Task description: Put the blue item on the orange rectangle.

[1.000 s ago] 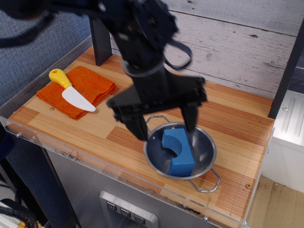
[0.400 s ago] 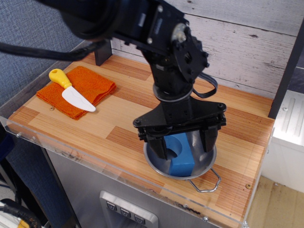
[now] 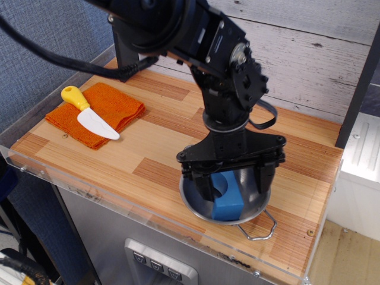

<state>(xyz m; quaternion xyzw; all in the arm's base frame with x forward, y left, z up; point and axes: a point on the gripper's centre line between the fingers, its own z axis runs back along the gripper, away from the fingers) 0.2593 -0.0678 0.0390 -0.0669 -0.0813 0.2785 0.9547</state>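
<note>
I need to grab the blue block next with my gripper, to put the block on the orange towel point(image 3: 113, 105). I should hold it by its notched part point(image 3: 227, 185).
The blue block point(image 3: 227, 195), with a semicircular notch in its side, lies in a metal pot point(image 3: 256, 205) at the front right of the counter. My gripper point(image 3: 233, 184) is open and lowered into the pot, its two black fingers on either side of the block, left finger point(image 3: 205, 186) and right finger point(image 3: 262, 181). I cannot tell whether the fingers touch it. The folded orange towel point(image 3: 113, 105) lies flat at the far left. A white toy knife with a yellow handle point(image 3: 89, 116) lies on it.
The pot has wire handles, one at its front point(image 3: 259, 228). A black post point(image 3: 126, 53) stands at the back left. A clear plastic lip point(image 3: 89, 191) runs along the counter's front edge. A white appliance point(image 3: 361, 178) stands to the right.
My arm has moved right and down. The open gripper has dropped from above the pot's left rim to straddling the blue block inside the pot. The block and towel have not moved.
</note>
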